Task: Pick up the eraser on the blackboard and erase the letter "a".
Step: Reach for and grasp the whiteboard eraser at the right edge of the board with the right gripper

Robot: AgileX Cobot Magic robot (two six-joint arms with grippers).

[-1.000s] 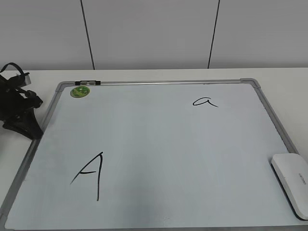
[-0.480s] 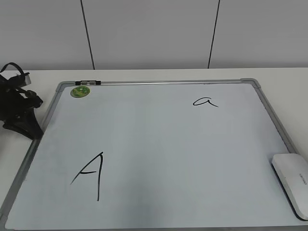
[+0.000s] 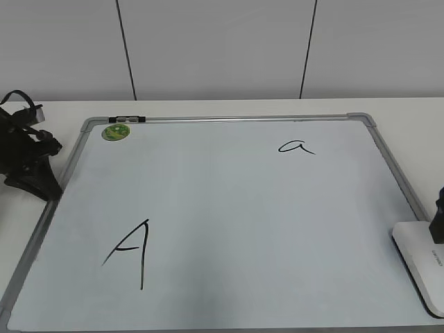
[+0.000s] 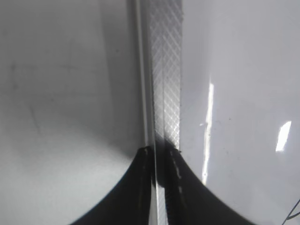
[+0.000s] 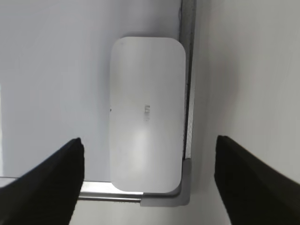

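Note:
The letter "a" needs to be erased, so my right gripper needs to grab the long sides of the white eraser (image 3: 420,267) next.
The white eraser (image 3: 420,267) lies on the whiteboard (image 3: 229,208) at its near right corner. The small cursive letter "a" (image 3: 296,147) is at the far right of the board. My right gripper (image 3: 439,222) shows as a dark piece at the right edge, just above the eraser. In the right wrist view it is open (image 5: 149,159), with one finger on each side of the eraser (image 5: 146,112), above it and not touching. My left gripper (image 3: 28,166) rests at the board's left edge. In the left wrist view it is shut (image 4: 159,154) over the grey frame (image 4: 166,70).
A large capital "A" (image 3: 130,251) is drawn at the near left of the board. A round green sticker (image 3: 115,132) is at the far left corner. The frame's rounded corner (image 5: 180,197) lies right beside the eraser. White table surrounds the board.
My right gripper has come into the exterior view at the right edge, above the eraser. The eraser, the letters and the left arm have not moved.

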